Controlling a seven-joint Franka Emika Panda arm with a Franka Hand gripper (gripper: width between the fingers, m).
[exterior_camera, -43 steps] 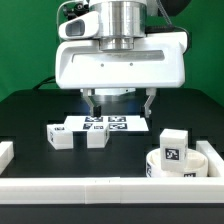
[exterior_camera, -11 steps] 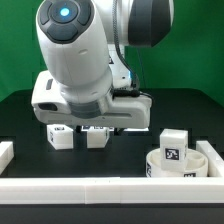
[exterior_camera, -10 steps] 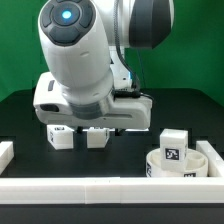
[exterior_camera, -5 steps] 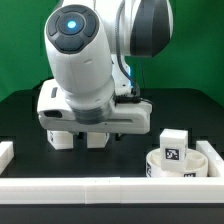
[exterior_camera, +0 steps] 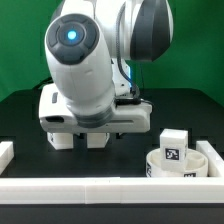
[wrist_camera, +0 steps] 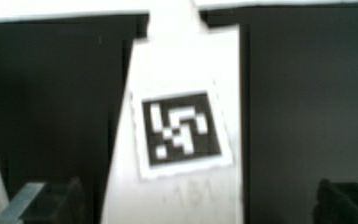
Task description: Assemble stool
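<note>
My gripper has its dark fingers on both sides of the white leg [wrist_camera: 190, 184], so it needs to close now. Closing now would hold the leg.
In the wrist view a white stool leg [wrist_camera: 179, 130] with a black-and-white tag lies between my fingers. My gripper [wrist_camera: 194, 203] is open, with one dark fingertip [wrist_camera: 44, 200] on each side of the leg and a gap at both sides. In the exterior view the arm [exterior_camera: 90, 80] hangs low over two legs [exterior_camera: 60, 139] [exterior_camera: 97, 139] toward the exterior view's left, and its body hides the fingers. A third leg [exterior_camera: 174, 141] stands toward the exterior view's right. The round seat [exterior_camera: 182, 162] lies under that leg.
Long white border rails [exterior_camera: 100, 187] run along the front, with a short piece [exterior_camera: 6, 152] at the exterior view's left. A green wall stands behind the black table. The arm hides the marker board.
The arm has swung round and come down over the two left legs; in the last half second it sank slightly lower. The legs and seat have not moved.
</note>
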